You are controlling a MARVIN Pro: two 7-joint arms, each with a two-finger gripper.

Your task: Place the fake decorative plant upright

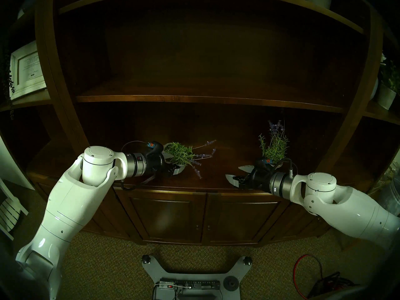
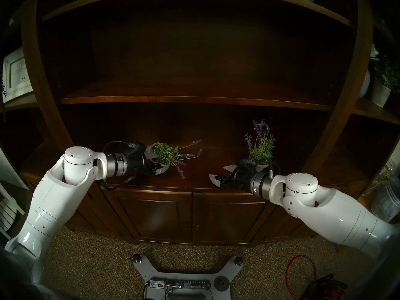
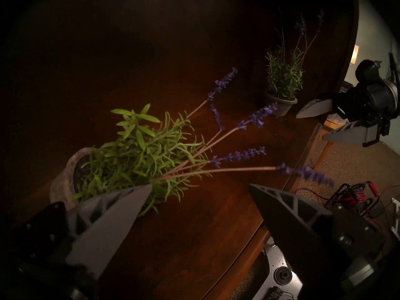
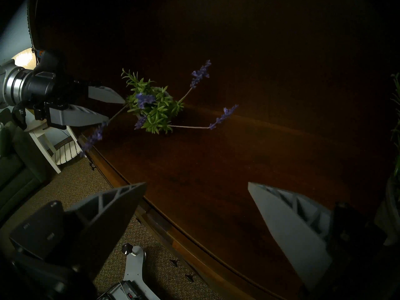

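Observation:
I need to grab the fake plant by its grey pot [image 3: 62, 174] with my left gripper next, to place it upright. Thin lavender stems fan out from the plant's leafy end.
The fake plant [image 1: 181, 155], green sprigs with purple lavender spikes in a grey pot [image 3: 62, 174], lies on its side on the dark wooden shelf surface [image 1: 216, 163], stems pointing right. My left gripper [image 1: 173, 163] is open at the plant's base. In the left wrist view one of its fingers [image 3: 112, 217] overlaps the foliage, and the stems [image 3: 216, 169] run across the gap of the left gripper [image 3: 200, 186]. My right gripper [image 1: 232, 171] hangs open and empty over the shelf's front edge, well right of the plant [image 4: 155, 107].
A second lavender plant [image 1: 273, 145] stands upright behind my right wrist. A shelf board [image 1: 194, 98] runs overhead. A framed picture [image 1: 27, 70] and a white potted plant [image 1: 387, 91] occupy the side compartments. My base plate [image 1: 194, 278] and a red cable [image 1: 303, 269] are on the carpet.

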